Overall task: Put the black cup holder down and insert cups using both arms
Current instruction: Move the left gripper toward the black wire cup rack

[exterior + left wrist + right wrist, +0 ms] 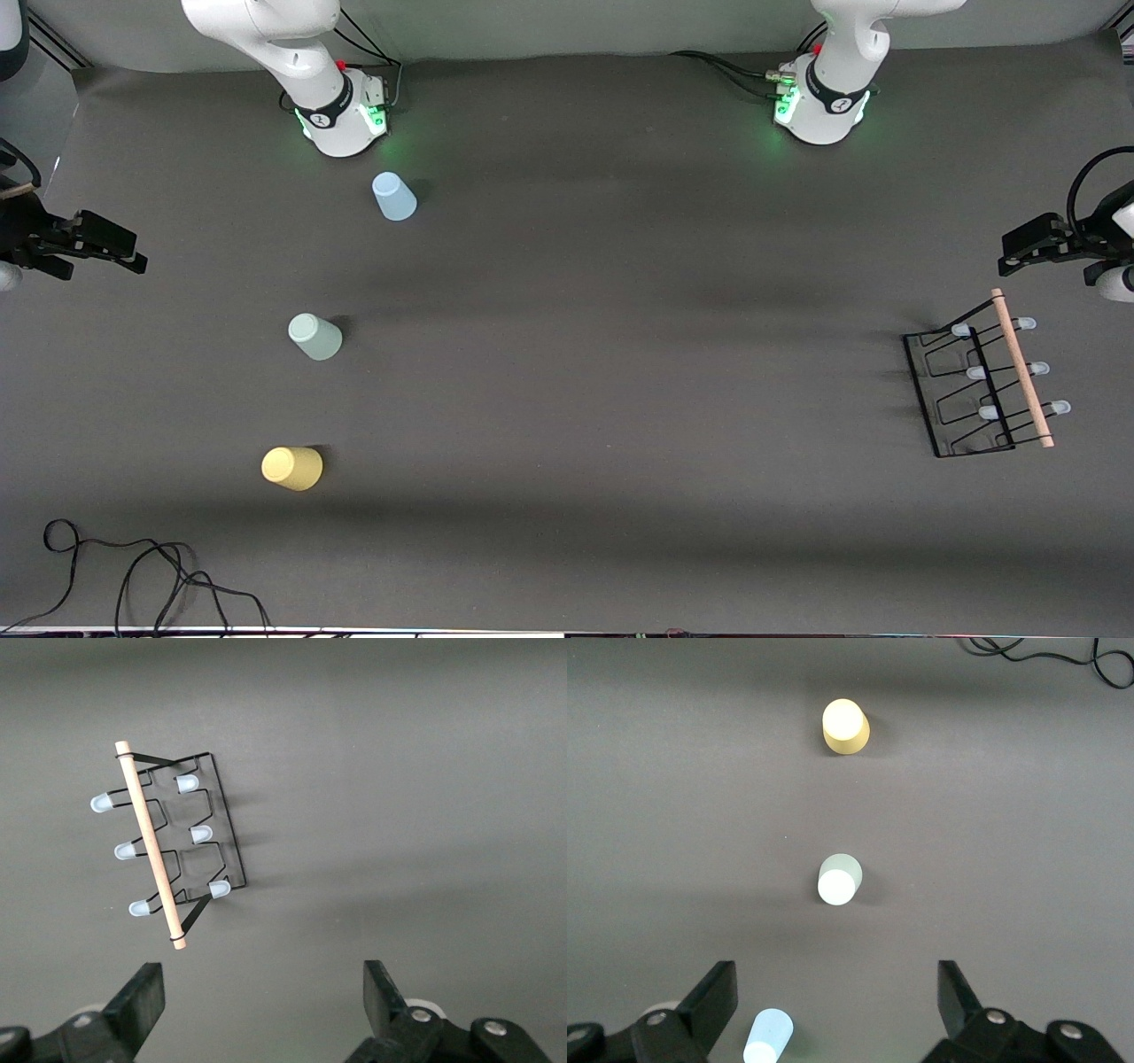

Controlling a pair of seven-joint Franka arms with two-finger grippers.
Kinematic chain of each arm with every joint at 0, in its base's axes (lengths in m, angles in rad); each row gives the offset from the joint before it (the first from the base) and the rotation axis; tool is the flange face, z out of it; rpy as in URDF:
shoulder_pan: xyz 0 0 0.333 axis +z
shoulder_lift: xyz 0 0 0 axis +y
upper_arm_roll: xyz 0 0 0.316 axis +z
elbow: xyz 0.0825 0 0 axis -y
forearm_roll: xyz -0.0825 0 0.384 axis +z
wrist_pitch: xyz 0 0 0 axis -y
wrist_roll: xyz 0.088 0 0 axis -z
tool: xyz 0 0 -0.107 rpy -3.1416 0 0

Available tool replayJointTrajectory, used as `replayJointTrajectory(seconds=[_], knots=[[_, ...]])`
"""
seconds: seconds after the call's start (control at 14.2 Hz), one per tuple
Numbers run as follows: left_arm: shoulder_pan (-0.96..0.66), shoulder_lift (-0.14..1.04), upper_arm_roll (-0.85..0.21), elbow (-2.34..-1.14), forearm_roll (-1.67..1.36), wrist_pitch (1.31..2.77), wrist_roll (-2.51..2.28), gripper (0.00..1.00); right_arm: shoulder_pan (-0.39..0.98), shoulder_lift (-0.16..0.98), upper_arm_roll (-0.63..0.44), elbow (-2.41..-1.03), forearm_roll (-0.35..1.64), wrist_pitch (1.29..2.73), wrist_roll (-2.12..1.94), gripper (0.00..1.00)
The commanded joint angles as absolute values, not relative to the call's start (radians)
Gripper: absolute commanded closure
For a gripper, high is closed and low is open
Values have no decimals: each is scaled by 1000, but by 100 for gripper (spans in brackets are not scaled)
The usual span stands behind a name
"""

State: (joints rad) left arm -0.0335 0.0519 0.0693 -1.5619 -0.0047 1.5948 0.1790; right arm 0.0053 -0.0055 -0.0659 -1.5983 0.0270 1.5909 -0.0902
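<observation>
My left gripper picks up the black cup holder (1022, 368) by its wooden rod next, to place it for the cups.
The black cup holder (1022, 368) stands on the dark mat at the left arm's end, wooden rod on top, pale-tipped pegs bare. It also shows in the left wrist view (151, 846). Three cups stand narrow end up toward the right arm's end: light blue (393, 196) by the right arm's base, mint green (314, 337) nearer the camera, yellow (292, 468) nearest. The right wrist view shows the yellow cup (845, 726), the mint cup (838, 880) and the blue cup (767, 1038). My left gripper (1005, 255) (264, 992) hangs open and empty over the mat beside the holder. My right gripper (137, 252) (837, 992) hangs open and empty over its table end.
A loose black cable (133, 576) lies by the table's front edge near the yellow cup and shows in the right wrist view (1036, 651). The two arm bases (341, 124) (819, 115) stand at the back.
</observation>
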Motion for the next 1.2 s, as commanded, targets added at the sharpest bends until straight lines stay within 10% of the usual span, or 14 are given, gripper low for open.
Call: replayJointTrajectory(seconds=[0.0, 0.78, 1.13], knots=[[-44, 51, 74, -1546, 12, 1575, 161, 0, 14, -12, -67, -1601, 11, 1594, -67, 0], [109, 264, 81, -1569, 17, 1751, 218, 0, 14, -6, -66, -1600, 11, 1594, -69, 0], [146, 386, 83, -1633, 78, 1877, 218, 21, 15, -3, -61, -1598, 11, 1594, -69, 0]])
